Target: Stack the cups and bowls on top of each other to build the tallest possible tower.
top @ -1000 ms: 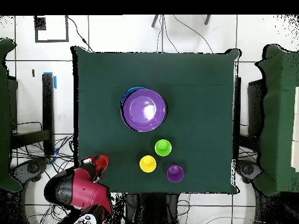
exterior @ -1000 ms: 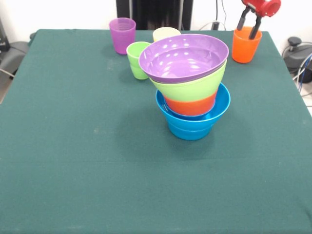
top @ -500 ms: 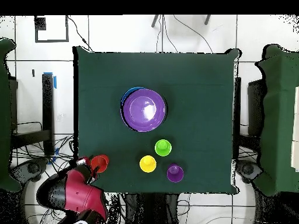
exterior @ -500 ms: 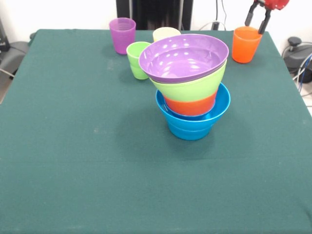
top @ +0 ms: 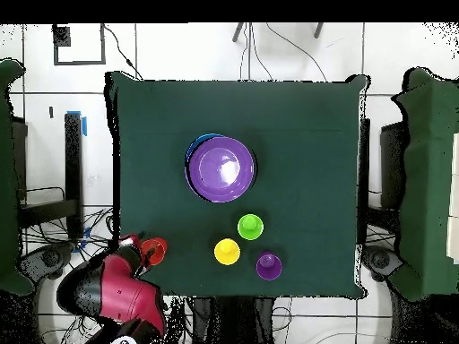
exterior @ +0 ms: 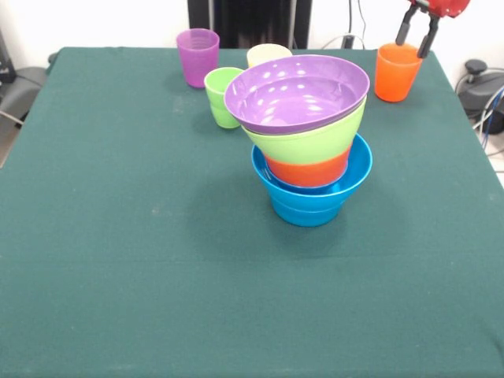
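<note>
My gripper grabs the orange cup (exterior: 396, 72) by its rim next. That cup adds height on top of the purple bowl (exterior: 298, 90).
The tower (exterior: 309, 134) stands mid-table: a large purple bowl (exterior: 298, 90) on top, then lime green (exterior: 311, 143), small orange (exterior: 307, 170) and blue bowls (exterior: 311, 203). From overhead only the purple bowl (top: 220, 168) and a blue rim show. The purple cup (exterior: 198, 57), green cup (exterior: 221, 96) and yellow cup (exterior: 268, 55) stand upright behind it. The orange cup (exterior: 396, 72) stands alone at the far right corner. My gripper (exterior: 416, 33) hangs open and empty just above it. Overhead, the gripper (top: 134, 251) is beside the orange cup (top: 154, 251).
The green table (exterior: 118, 260) ends close behind the orange cup. The black pedestal (exterior: 248, 22) stands behind the far edge. Cables and a dark object (exterior: 480, 87) lie off the table's right side.
My gripper has risen from the orange cup's rim to just above it, with its fingers apart. The cup stays on the table. Nothing else moved.
</note>
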